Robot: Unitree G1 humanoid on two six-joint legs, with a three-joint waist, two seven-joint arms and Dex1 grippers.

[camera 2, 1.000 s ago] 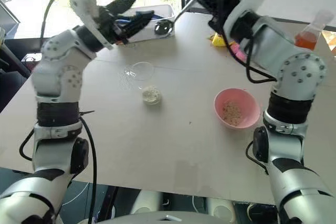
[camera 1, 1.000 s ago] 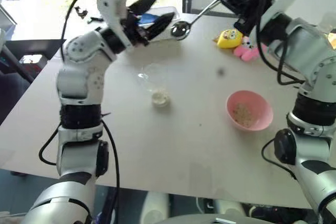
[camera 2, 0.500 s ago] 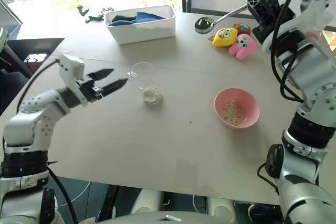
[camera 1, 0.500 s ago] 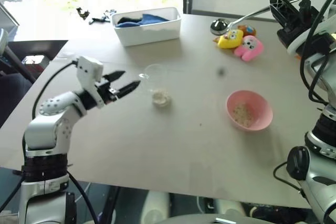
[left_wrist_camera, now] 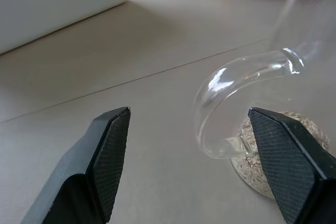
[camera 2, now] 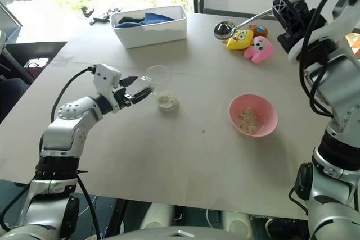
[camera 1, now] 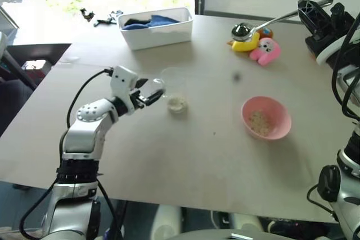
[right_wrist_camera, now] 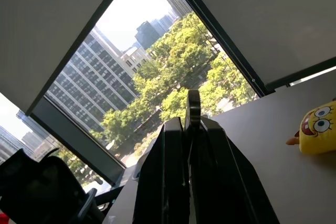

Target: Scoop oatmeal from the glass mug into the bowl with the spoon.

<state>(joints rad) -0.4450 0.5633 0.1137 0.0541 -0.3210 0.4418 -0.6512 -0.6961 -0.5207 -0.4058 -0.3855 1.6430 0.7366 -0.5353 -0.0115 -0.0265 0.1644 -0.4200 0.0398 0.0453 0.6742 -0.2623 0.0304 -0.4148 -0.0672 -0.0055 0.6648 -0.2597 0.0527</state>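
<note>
I will next grab the glass mug by its curved handle (camera 1: 157, 86) with my left gripper. The mug's opening then stays free for the spoon to scoop oatmeal.
The clear glass mug (camera 1: 170, 84) stands mid-table with pale oatmeal (camera 1: 177, 103) in its bottom. My left gripper (camera 1: 153, 91) is low at the mug's left side and open. In the left wrist view its fingers (left_wrist_camera: 107, 153) stand wide on either side of the mug's handle (left_wrist_camera: 220, 85) without touching it. The pink bowl (camera 1: 266, 117) sits to the right with some flakes inside. My right gripper (camera 1: 313, 14) is raised at the far right, shut on the handle of the silver spoon (camera 1: 264, 22). The spoon's head hangs over the toys.
A white tub (camera 1: 156, 28) with blue cloth stands at the back of the table. A yellow toy (camera 1: 247, 42) and a pink toy (camera 1: 265, 52) lie at the back right. Small dark items (camera 1: 98, 17) lie beyond the far left edge.
My left arm dropped from above the tub to table level beside the mug's handle, still open. My right arm carried the spoon to the right.
</note>
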